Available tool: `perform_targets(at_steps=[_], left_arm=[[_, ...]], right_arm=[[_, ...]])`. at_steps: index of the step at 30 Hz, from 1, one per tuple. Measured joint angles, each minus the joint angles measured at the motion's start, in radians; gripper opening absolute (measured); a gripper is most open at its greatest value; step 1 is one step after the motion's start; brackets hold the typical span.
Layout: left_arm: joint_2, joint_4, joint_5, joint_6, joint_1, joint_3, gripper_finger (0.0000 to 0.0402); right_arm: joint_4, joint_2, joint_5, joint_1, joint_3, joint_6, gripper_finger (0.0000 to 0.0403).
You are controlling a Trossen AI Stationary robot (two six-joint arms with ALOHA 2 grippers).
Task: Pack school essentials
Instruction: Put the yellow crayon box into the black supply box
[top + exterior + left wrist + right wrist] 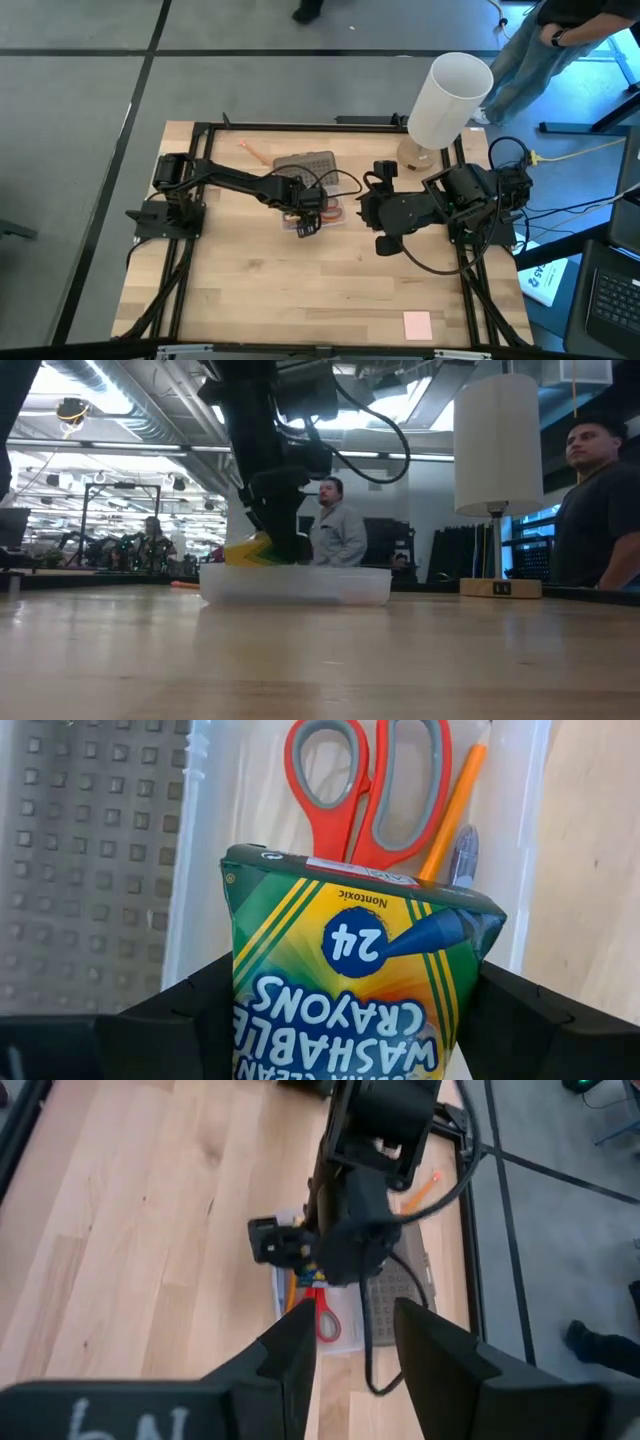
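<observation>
The crayon box [360, 980] stands between the side rims of the clear case, so the left gripper needs to let go of it.
My left gripper [303, 222] is shut on the green-and-yellow crayon box [360, 980] and holds it over the clear plastic case [295, 585] at the table's middle. In the case lie red-handled scissors [370, 790], an orange pencil [455, 810] and a blue pen [465, 855]. The grey dotted lid [90, 850] lies against the case's far side. A second orange pencil [252, 152] rests on the table at the far left. A pink pad [417, 323] lies near the front edge. My right gripper [355, 1350] hangs open, high above the table, to the right of the case. My left gripper pinches the crayon box between its two fingers [200, 1010], one on each narrow side of the box [240, 970]. The fingers slant steeply down from the table's left. The box is tilted, its free end [250, 550] low at the case's left rim.
A tall white cylinder [450, 100] on a wooden foot stands at the far right corner. A black frame [300, 126] runs along the table's edges. People [340, 525] stand in the room beyond the table. Bare wood [300, 290] lies between the case and the front edge.
</observation>
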Motion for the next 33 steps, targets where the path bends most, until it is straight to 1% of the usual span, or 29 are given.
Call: perform_targets(at_steps=[14,19,23,33], left_arm=[[0.014,0.009,0.024,0.001,0.005,-0.001,0.0273],[0.014,0.008,0.035,0.003,0.009,-0.001,0.0281],[0.014,0.005,0.042,0.003,0.012,-0.001,0.0303],[0.032,0.005,0.034,-0.003,0.016,0.000,0.0382]], right_arm=[[0.047,0.000,-0.002,0.000,0.000,0.000,0.0136],[0.047,0.000,-0.002,0.000,0.000,0.000,0.0136],[0.048,0.000,-0.002,0.000,0.000,0.000,0.0136],[0.073,0.000,-0.002,0.000,0.000,-0.001,0.0136]])
